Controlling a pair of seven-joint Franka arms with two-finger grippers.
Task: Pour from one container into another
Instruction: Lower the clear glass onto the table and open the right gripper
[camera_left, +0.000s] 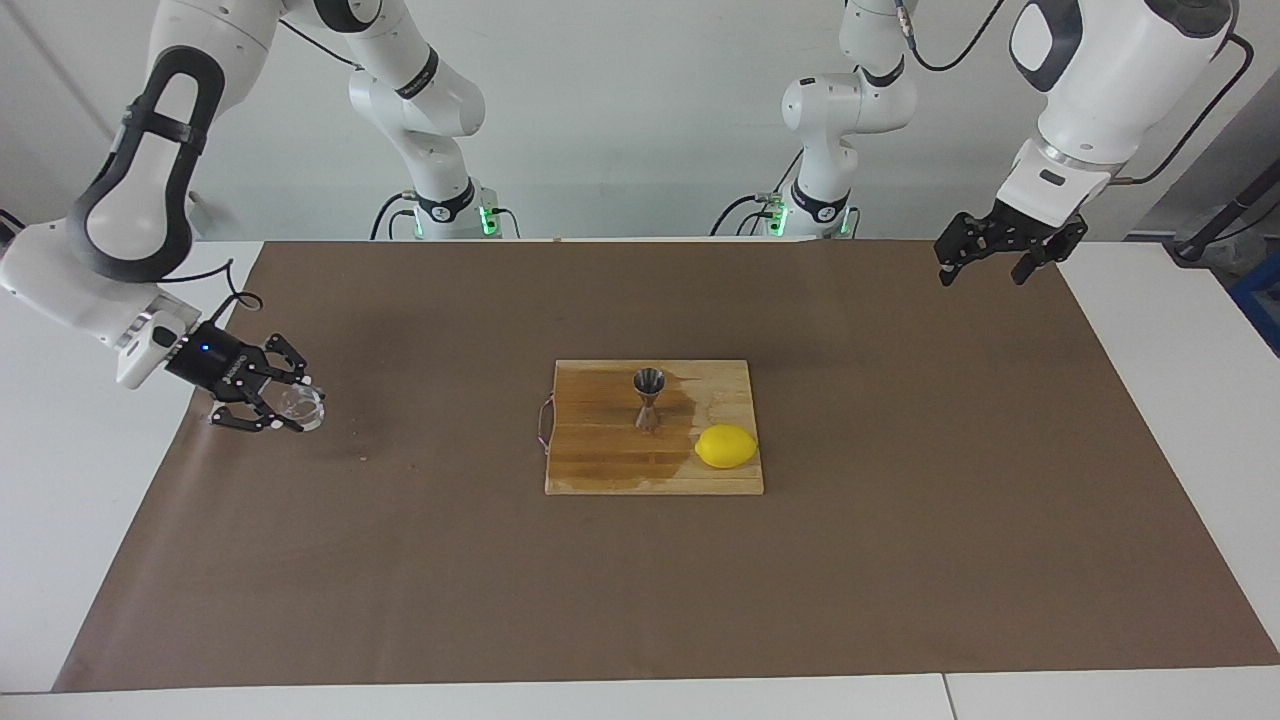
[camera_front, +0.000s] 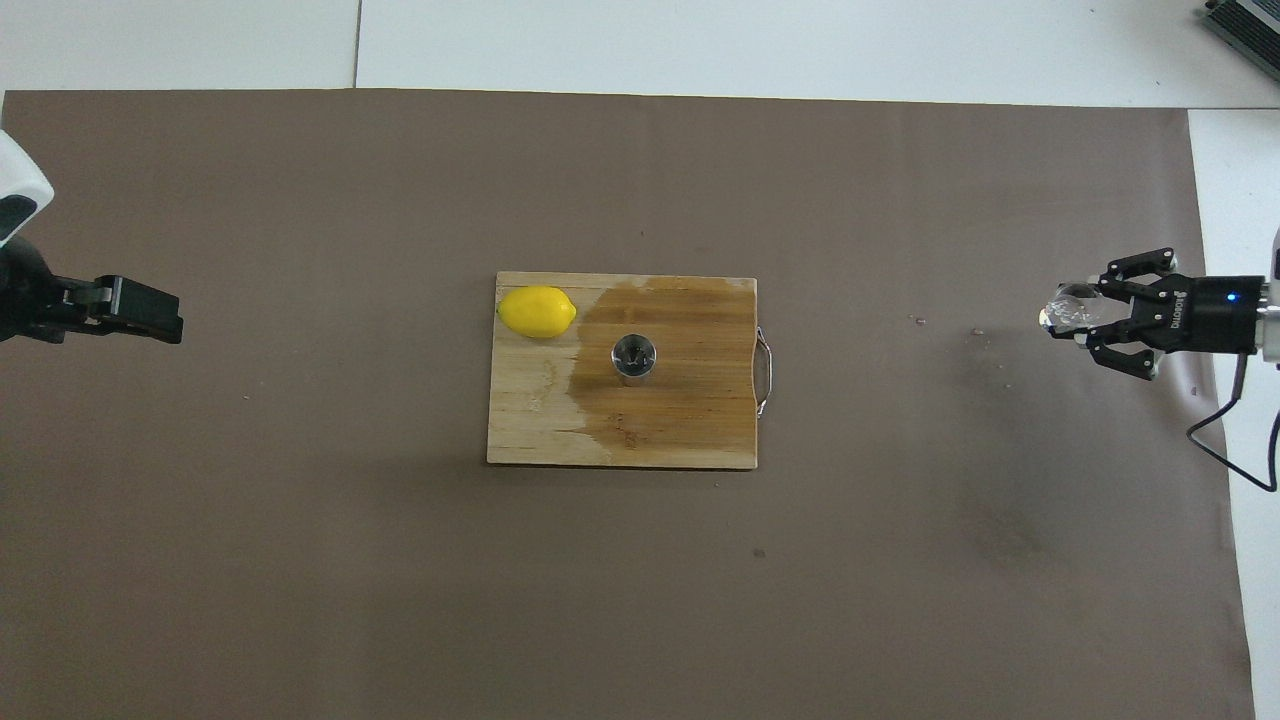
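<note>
My right gripper should lower the glass cup (camera_left: 301, 408) about 9 cm and move it about 3 cm toward the cutting board first, then let go. The cup is still above the brown mat and would drop if I opened now.
The clear glass cup (camera_left: 301, 408) (camera_front: 1066, 304) is tipped on its side in my right gripper (camera_left: 288, 407) (camera_front: 1078, 314), which is shut on it low over the brown mat's edge at the right arm's end. The steel jigger (camera_left: 648, 397) (camera_front: 634, 358) stands upright in the middle of the wooden cutting board (camera_left: 600, 472) (camera_front: 530, 430), well away from the cup. My left gripper (camera_left: 984, 266) (camera_front: 150, 316) hangs open and holds nothing, raised over the mat's corner at the left arm's end, where the arm waits.
A yellow lemon (camera_left: 726, 446) (camera_front: 537, 311) lies on the board's corner beside the jigger. A dark wet patch (camera_left: 610, 455) covers much of the board around the jigger. The brown mat (camera_left: 900, 560) covers most of the white table.
</note>
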